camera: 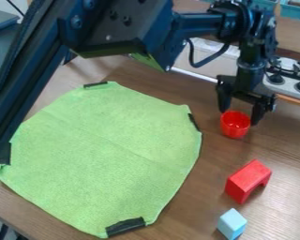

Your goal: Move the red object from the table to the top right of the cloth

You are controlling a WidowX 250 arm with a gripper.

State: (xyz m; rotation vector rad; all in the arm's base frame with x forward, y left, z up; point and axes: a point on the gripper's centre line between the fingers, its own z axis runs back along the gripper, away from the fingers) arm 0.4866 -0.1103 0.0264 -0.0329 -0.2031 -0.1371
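Observation:
My gripper pinches the red cup (pixel 235 125) by the cup's rim next, to move it from the table to the top right of the cloth.
The gripper (pixel 240 116) hangs low at the right of the view, its two fingers spread apart and pointing down. A small red cup (pixel 235 125) stands upright on the table right at the fingertips, its rim close to both of them; whether they touch it, I cannot tell. Nearer the camera lies a red arch-shaped block (pixel 247 181), apart from the cup. The green cloth (pixel 102 154) is spread flat on the left and middle of the table, with both red things to the right of it.
A light blue block (pixel 232 223) sits near the bottom edge, below the red arch. Black tape (pixel 125 226) holds the cloth's edges. Behind the gripper is a toy stove (pixel 284 75) with dark burners. The arm crosses above the cloth's far side from the upper left.

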